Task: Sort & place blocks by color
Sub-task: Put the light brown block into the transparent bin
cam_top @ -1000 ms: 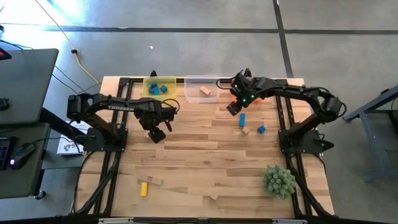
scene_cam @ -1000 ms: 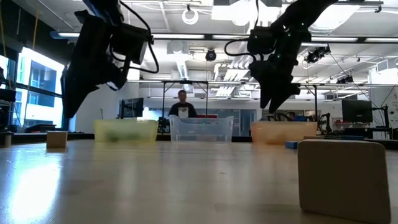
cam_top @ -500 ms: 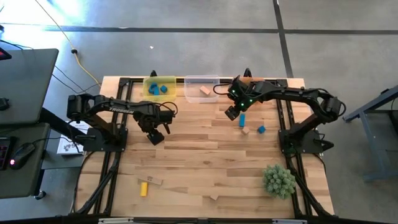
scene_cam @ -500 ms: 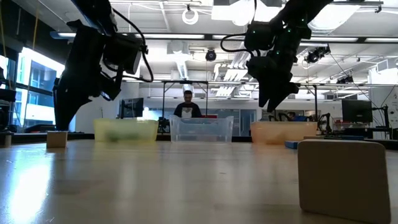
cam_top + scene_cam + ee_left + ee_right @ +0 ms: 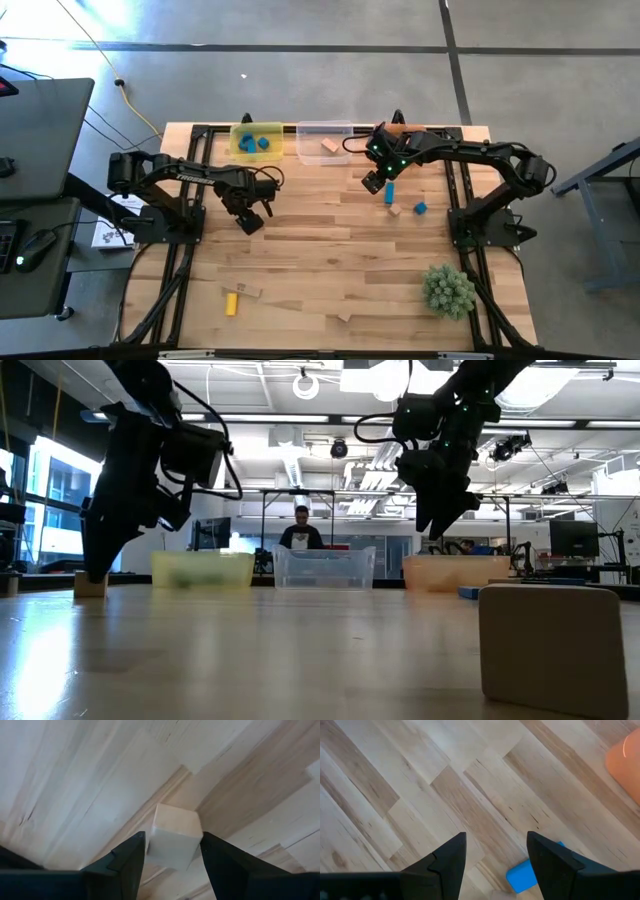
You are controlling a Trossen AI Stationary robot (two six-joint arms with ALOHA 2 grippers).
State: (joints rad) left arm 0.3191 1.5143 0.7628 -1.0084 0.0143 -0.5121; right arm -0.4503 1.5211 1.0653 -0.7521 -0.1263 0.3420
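Observation:
My left gripper should close and would hold the tan cube: in the left wrist view my fingers are beside the cube's opposite sides.
A tan wooden cube (image 5: 176, 827) rests on the table between the two fingers of my left gripper (image 5: 173, 840), which points down at it, open, on the table's left half (image 5: 250, 217). In the low view the cube (image 5: 90, 586) sits just under the fingertips. My right gripper (image 5: 374, 184) hangs open above the table near the far right. A blue bar (image 5: 390, 191) lies just beside it and shows by one finger in the right wrist view (image 5: 524, 872). A tan block (image 5: 396, 209) and a blue cube (image 5: 420, 208) lie nearby. My left gripper comes from above with a finger (image 5: 127, 857) close on each side of the tan cube's opposite faces (image 5: 155, 845). Whether the fingers touch the cube I cannot tell. The cube rests flat on the table.
At the far edge stand a yellow bin (image 5: 240, 150) with blue blocks, a clear bin (image 5: 312, 130) with a tan block, and an orange bin (image 5: 412, 127) half hidden by the right arm. A green plant ball (image 5: 448, 290) sits near right. A yellow block (image 5: 231, 304) and tan pieces (image 5: 345, 317) lie near the front.
My left gripper has come down over the tan cube, which has stayed in place on the table. My right gripper has shifted a little toward the near edge, then kept still. Neither has opened or shut.

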